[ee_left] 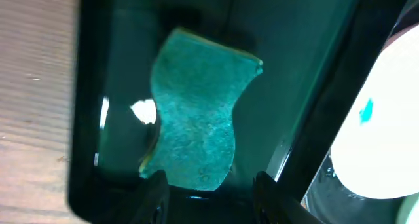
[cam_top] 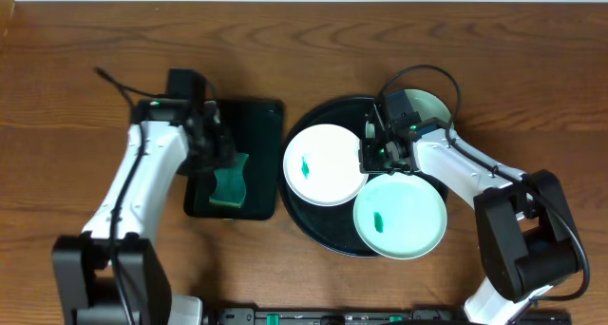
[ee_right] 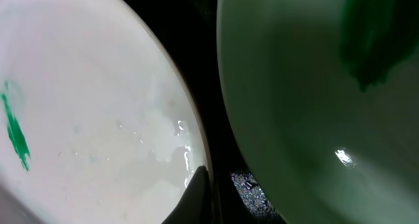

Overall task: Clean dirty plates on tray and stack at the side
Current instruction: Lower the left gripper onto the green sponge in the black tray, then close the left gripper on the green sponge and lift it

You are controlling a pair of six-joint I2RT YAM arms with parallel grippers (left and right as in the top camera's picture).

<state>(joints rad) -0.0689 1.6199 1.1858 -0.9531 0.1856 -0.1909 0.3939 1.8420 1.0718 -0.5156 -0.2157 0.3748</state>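
I should grab the green sponge (ee_left: 196,119) across its narrow middle with my left gripper next, so the sponge's far end stays free to clean the white plate.
The round black tray (cam_top: 309,211) holds a white plate (cam_top: 326,163) with a green smear on its left. A mint-green plate (cam_top: 400,215), also smeared, lies at the front. Another pale plate (cam_top: 434,106) sits at the back, partly hidden by my right arm. My right gripper (cam_top: 369,159) is shut at the white plate's (ee_right: 98,93) right rim. One finger (ee_right: 196,198) lies on that rim and the other is just outside it. A mint plate (ee_right: 314,99) lies just beyond it. My left gripper (cam_top: 217,159) (ee_left: 211,194) hangs open over the far end of a green sponge (ee_left: 196,119), holding nothing.
The sponge (cam_top: 229,183) lies in a smaller rectangular black tray (cam_top: 256,125) left of the round one. Bare wooden table (cam_top: 76,97) surrounds both. A black cable (cam_top: 418,73) loops above the right wrist.
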